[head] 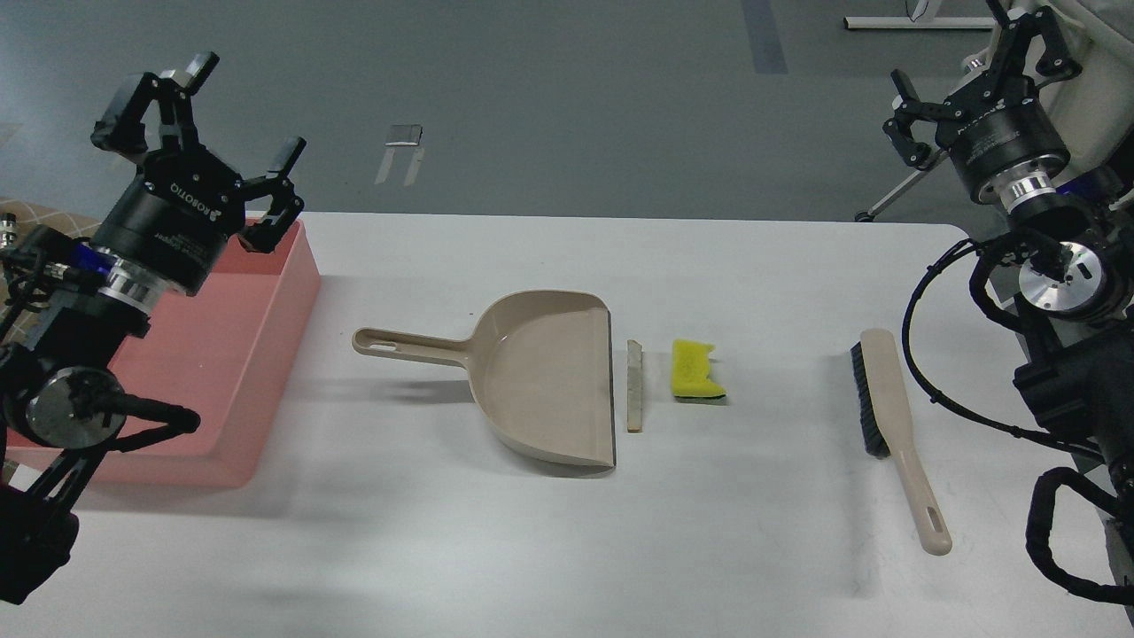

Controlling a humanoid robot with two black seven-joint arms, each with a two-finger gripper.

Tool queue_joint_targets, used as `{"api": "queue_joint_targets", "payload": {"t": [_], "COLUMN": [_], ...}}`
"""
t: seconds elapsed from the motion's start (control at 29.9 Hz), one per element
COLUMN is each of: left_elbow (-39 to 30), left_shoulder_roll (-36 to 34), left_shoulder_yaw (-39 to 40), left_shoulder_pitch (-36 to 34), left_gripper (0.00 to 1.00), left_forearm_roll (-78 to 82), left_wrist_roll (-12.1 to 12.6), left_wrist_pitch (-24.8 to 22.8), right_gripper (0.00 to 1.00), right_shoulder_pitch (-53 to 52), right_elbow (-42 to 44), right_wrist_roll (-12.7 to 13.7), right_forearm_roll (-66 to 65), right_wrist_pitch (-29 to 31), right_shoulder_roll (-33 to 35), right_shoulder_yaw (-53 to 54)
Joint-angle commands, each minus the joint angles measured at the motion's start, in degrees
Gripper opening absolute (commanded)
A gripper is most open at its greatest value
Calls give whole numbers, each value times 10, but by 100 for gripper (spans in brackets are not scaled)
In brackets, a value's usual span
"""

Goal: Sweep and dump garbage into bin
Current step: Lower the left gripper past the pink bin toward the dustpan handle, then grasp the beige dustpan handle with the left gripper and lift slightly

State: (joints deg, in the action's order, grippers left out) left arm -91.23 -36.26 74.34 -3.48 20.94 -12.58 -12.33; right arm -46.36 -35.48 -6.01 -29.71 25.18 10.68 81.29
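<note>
The dustpan's pan is much wider than my fingers. I need to grab the dustpan by its narrow handle (410, 346) with my left gripper next.
The garbage lies mid-table: a yellow sponge with dark green backing (696, 369) and, left of it, a thin white slice with a tan edge (633, 385), seen edge-on beside the dustpan's mouth. The beige dustpan (540, 377) lies with its handle pointing left. The beige brush with black bristles (890, 421) lies at the right. The pink bin (257, 354) stands at the table's left end. My left gripper (217, 115) is open and empty above the bin's far corner. My right gripper (970, 58) is open and empty, raised beyond the table's far right corner.
The white table (567, 549) ends at a far edge, with grey floor behind. A stand's legs (886, 199) and a chair-like shape stand behind the right arm. My arms' thick links and cables fill both side edges.
</note>
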Motion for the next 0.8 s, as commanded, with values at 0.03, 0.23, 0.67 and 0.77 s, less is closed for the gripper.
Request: {"api": "queue_joint_targets", "payload": {"t": [0.03,0.23,0.67,0.77], "left_elbow": [-62,-98,-86,-70], "left_shoulder_roll": [-12,-16,28,38], "left_shoulder_yaw": [19,35,-37,-76], "left_shoulder_pitch": [111,218,234,213], "left_gripper": [98,98,81,81], "left_forearm_roll": [7,20,261,283], "left_wrist_roll": [-6,-9,-17,-17], "left_wrist_pitch": [7,6,54,60], "right_gripper": [100,100,100,100], "right_shoulder_pitch": [7,16,20,21], "right_elbow": [-8,-11,-11,-11], "right_wrist_roll": [-5,-5,-5,-5], "right_forearm_roll": [-1,0,-1,-1], "right_wrist_pitch": [0,0,-1,-1], "right_shoulder_roll": [0,7,7,11], "right_shoulder_yaw": [0,0,0,0]}}
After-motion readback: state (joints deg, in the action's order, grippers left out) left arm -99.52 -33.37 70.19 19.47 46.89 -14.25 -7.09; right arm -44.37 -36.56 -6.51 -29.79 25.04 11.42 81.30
